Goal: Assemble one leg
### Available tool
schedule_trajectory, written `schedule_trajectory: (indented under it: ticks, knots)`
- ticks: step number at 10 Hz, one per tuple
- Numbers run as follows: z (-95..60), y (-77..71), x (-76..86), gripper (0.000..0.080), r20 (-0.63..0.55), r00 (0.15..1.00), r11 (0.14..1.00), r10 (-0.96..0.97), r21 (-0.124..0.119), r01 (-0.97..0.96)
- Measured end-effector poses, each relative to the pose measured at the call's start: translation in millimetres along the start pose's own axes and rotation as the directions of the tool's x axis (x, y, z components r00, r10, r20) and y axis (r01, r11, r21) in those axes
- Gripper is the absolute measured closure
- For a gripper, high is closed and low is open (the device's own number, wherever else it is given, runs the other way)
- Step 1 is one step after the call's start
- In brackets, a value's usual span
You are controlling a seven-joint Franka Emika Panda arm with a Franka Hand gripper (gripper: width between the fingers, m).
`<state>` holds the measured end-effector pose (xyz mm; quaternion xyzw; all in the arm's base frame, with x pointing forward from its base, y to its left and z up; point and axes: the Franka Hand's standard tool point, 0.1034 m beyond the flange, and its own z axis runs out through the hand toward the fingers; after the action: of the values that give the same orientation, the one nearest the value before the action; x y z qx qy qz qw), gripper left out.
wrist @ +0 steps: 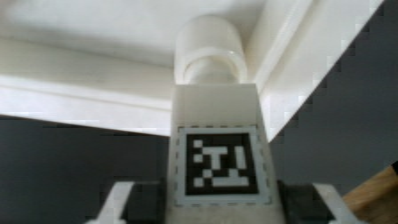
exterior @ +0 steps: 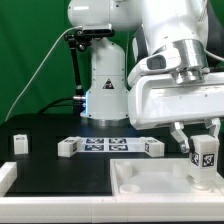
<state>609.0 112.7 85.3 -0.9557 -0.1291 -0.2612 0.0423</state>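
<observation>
The leg's rounded tip sits in the corner of the white tray piece in the wrist view, so it is now time for my gripper to release the leg.
My gripper [exterior: 204, 160] is shut on a leg [exterior: 206, 157], a small white blocky peg with a black-and-white tag on its face. I hold it upright at the exterior view's right, its lower end at the large flat white tray-like piece [exterior: 150, 183]. In the wrist view the leg [wrist: 221, 120] fills the middle, its tag facing the camera and its rounded tip resting against the tray piece [wrist: 89, 70]. My dark finger pads [wrist: 155, 200] press both sides of the leg. My gripper in the wrist view [wrist: 221, 205] is shut on it.
The marker board [exterior: 105, 145] lies on the black table with loose legs at its ends [exterior: 67, 147] [exterior: 152, 147]. Another leg [exterior: 20, 143] stands at the exterior view's left. A white edge piece [exterior: 6, 178] lies at the front left. The robot base [exterior: 105, 90] stands behind.
</observation>
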Motion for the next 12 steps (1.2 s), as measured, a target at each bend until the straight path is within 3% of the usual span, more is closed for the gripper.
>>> schedule_trajectory:
  ticks: [3, 6, 9, 10, 11, 12]
  knots:
    - [4.1, -1.2, -5.4, 0.0508, 0.010, 1.000, 1.000, 0.001, 0.003, -0.001]
    - [8.6, -2.2, -0.5, 0.0508, -0.062, 0.998, 1.000, 0.001, -0.011, -0.002]
    - [8.8, -2.1, -0.7, 0.0508, -0.064, 0.998, 1.000, 0.001, -0.012, -0.002]
    - [8.8, -2.1, -0.7, 0.0299, -0.063, 0.998, 1.000, 0.001, -0.012, -0.002]
    - [8.8, -2.0, -0.7, 0.0299, -0.063, 0.998, 1.000, 0.001, -0.012, -0.002]
    - [8.8, -2.0, -0.7, 0.0178, -0.063, 0.998, 1.000, 0.001, -0.012, -0.002]
